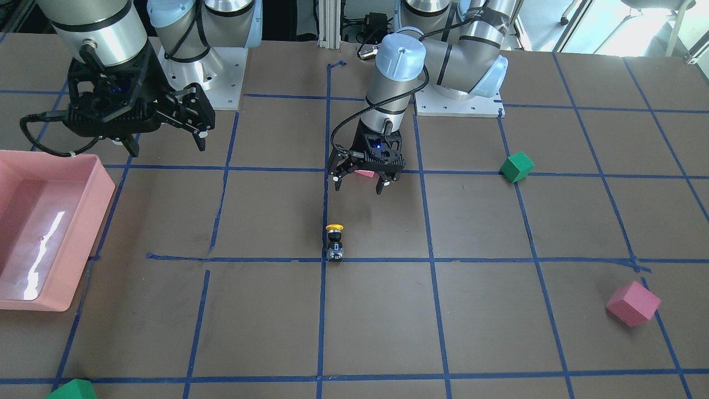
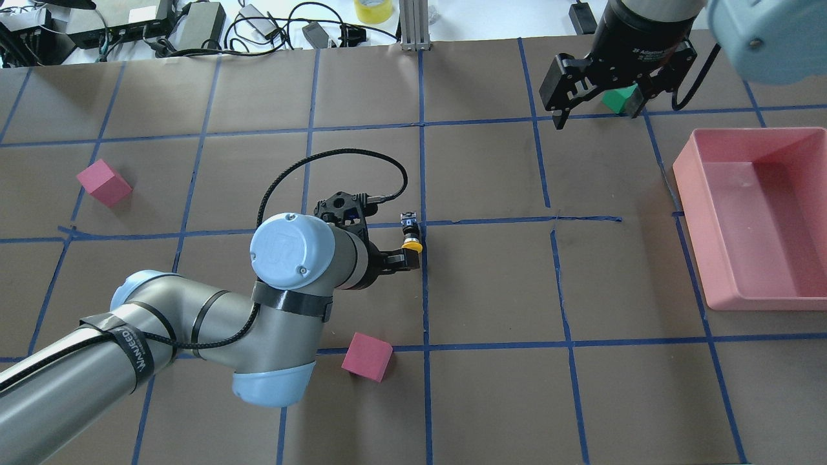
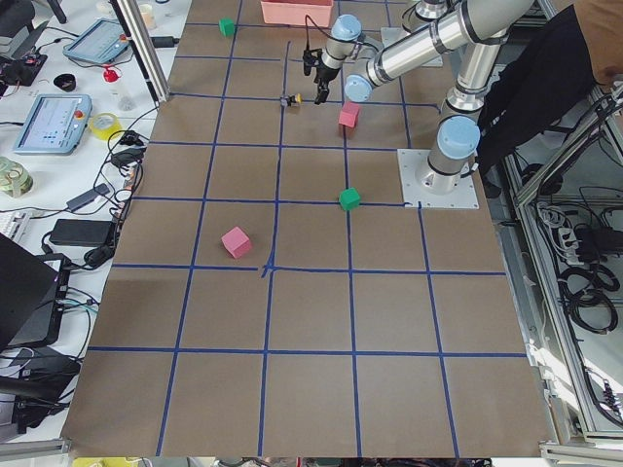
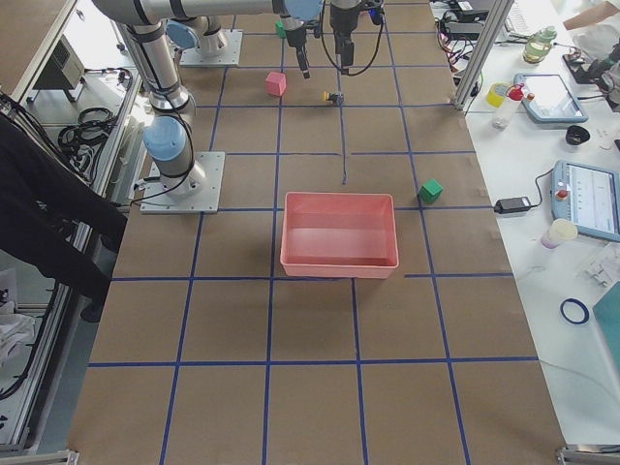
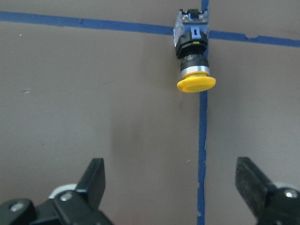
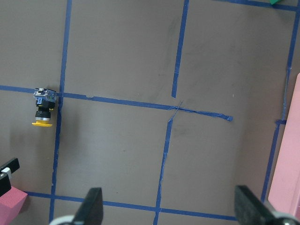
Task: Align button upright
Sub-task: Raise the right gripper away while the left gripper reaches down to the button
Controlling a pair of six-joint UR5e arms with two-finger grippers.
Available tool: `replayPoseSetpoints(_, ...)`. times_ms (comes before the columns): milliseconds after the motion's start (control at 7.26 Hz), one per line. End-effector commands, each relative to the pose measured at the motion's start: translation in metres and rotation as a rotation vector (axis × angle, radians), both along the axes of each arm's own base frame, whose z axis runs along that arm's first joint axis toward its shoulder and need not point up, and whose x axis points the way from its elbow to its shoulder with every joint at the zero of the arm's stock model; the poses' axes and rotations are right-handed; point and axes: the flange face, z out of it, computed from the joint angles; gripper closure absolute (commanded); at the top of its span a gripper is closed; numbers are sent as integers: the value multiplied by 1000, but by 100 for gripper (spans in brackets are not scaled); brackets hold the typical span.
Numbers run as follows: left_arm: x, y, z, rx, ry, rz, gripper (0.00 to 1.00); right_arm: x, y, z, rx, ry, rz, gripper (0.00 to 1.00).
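My left gripper grabs the button by its yellow cap (image 1: 334,227) next, to stand the button upright on the button's bluish base (image 1: 335,251).
The button (image 1: 334,243) lies on its side at a blue tape crossing in the middle of the table, with its yellow cap pointing toward the robot. It also shows in the overhead view (image 2: 409,234), the left wrist view (image 5: 193,56) and the right wrist view (image 6: 43,108). My left gripper (image 1: 360,180) hovers just on the robot's side of it, open and empty, not touching it; its fingers (image 5: 93,178) frame the bare table short of the cap. My right gripper (image 2: 597,113) hangs open and empty, far from the button and high above the table.
A pink tray (image 2: 691,219) stands on my right side. A pink cube (image 2: 367,356) lies near my left arm's wrist, another (image 2: 103,183) at far left. A green cube (image 2: 619,98) sits behind my right gripper, another (image 1: 517,166) near the left arm's base.
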Motion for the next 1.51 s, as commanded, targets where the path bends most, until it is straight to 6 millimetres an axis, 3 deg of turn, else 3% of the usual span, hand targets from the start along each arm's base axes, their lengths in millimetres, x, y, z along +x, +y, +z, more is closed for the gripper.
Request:
replayPoseSetpoints(0,-22,-24,-3,-21,4,60,0,-1,0,0,0,1,4,0)
replayPoseSetpoints(138,-38,-33,-8,-17,3,60,0,-2,0,-3,7,0,2,0)
replayPoseSetpoints(413,-44,-42,-29,-4,-48,63,0,-4,0,-4,10,0,-1,0)
replayPoseSetpoints(689,-52,-69,-37,-23,-78,63,0,-4,0,-9,16,0,1,0)
replayPoseSetpoints(1102,-55,-76,-63,10,-101,59,0,-4,1,-10,18,0,1,0)
replayPoseSetpoints(1240,-58,-74,-61,8,-95,48,8,-4,1,-10,18,0,1,0)
replayPoseSetpoints(1377,-61,-71,-63,18,-95,26,35,-4,1,-10,18,0,1,0)
